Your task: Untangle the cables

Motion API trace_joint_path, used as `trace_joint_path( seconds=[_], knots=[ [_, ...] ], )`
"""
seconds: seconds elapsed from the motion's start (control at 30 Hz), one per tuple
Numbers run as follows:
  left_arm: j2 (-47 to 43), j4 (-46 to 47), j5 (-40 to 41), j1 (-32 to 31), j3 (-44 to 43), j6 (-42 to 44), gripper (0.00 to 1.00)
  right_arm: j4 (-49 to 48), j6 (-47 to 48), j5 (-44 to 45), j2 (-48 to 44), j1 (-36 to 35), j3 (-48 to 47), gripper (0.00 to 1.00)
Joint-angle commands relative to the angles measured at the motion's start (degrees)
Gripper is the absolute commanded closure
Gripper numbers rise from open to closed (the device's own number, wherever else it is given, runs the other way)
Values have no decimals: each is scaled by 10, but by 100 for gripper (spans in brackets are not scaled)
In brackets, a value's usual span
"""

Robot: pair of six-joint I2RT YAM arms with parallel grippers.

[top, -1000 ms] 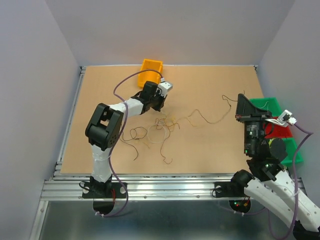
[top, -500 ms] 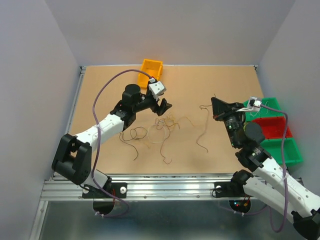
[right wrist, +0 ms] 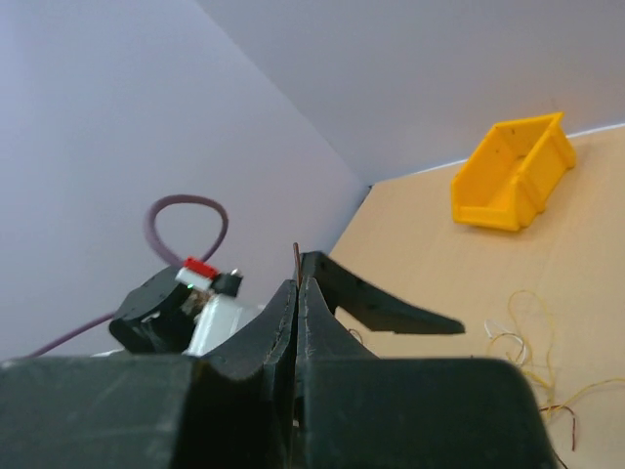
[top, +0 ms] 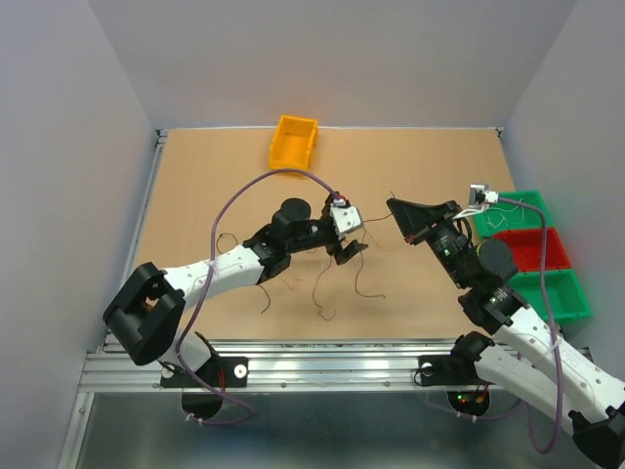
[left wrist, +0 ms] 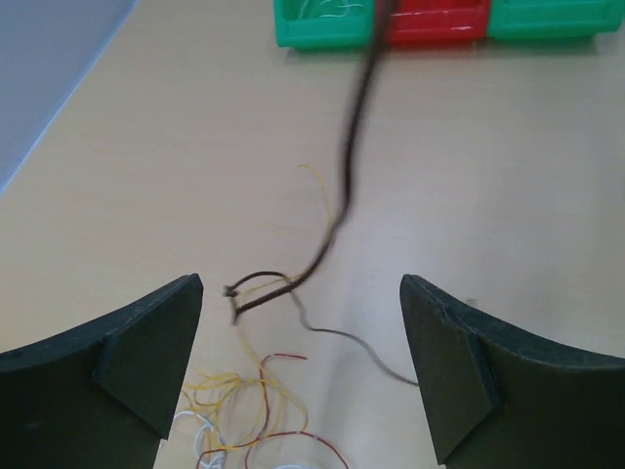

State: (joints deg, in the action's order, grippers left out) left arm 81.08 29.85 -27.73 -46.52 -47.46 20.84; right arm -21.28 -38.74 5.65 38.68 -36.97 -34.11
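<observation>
I next need my left gripper to grab the brown wire by its part near my right gripper, so my left arm can carry the wire to the yellow bin.
The cables are thin curly wires. In the left wrist view a yellow, red and whitish tangle (left wrist: 234, 410) lies on the table just below my open left gripper (left wrist: 301, 291). A blurred brown wire (left wrist: 342, 156) rises from between its fingers toward the bins. My right gripper (right wrist: 298, 285) is shut on that brown wire; a short stub (right wrist: 296, 252) sticks out past the tips. From above, the left gripper (top: 348, 246) hangs mid-table with the right gripper (top: 395, 206) close to its right. Loose wire ends (top: 322, 305) trail near the left forearm, which hides part of the tangle.
An orange bin (top: 294, 142) sits at the table's far edge. Green (top: 522, 210) and red (top: 532, 249) bins line the right edge, with thin wires in the far green one. Purple arm cable (top: 256, 184) loops above the left arm.
My left gripper opened and swung from near the orange bin to mid-table. The right gripper moved left, carrying the brown wire, and now sits close beside the left one.
</observation>
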Motion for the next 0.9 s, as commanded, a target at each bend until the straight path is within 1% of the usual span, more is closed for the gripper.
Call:
trace_joint_path(
  seconds=[0.0,0.03,0.1,0.17,0.2,0.23,0.27,0.3,0.33,0.37,0.4,0.43,0.47,0.57,0.73,0.83,0.87],
  knots=[
    [44,59,114,6,-41,-15,7,-49,-32,-48,2,2,-33,99],
    [50,63,120,6,-50,-19,8,-50,-34,-50,3,1,-32,99],
    [63,72,107,5,-56,-26,9,-59,-46,-53,5,1,-31,99],
    [70,74,105,-1,-67,-26,13,-65,-51,-75,9,2,-27,99],
    [72,71,112,0,-71,-26,17,-67,-53,-76,9,1,-26,100],
    [75,68,117,0,-75,-26,24,-67,-55,-78,9,1,-25,99],
    [72,71,125,0,-73,-25,36,-69,-56,-78,5,2,-23,99],
    [68,73,121,0,-66,-24,39,-68,-57,-76,3,2,-21,100],
    [63,78,110,0,-60,-24,39,-70,-58,-76,3,1,-19,99],
    [56,82,77,1,-55,-22,36,-71,-58,-74,2,2,-18,99],
    [45,85,36,0,-45,-20,30,-70,-58,-73,0,2,-18,99],
    [40,85,36,0,-41,-20,30,-71,-56,-71,-1,2,-16,99],
    [37,84,2,0,-38,-12,26,-71,-54,-64,-4,2,-14,99],
    [25,84,-16,0,-20,7,21,-65,-48,-44,-12,2,-11,99],
    [17,81,-68,0,-11,8,19,-65,-49,-45,-23,1,-9,99],
    [22,81,-62,0,-26,-14,19,-68,-56,-51,-22,2,-8,99],
    [26,83,-60,0,-32,-19,21,-70,-60,-53,-20,2,-7,99]
  ],
)
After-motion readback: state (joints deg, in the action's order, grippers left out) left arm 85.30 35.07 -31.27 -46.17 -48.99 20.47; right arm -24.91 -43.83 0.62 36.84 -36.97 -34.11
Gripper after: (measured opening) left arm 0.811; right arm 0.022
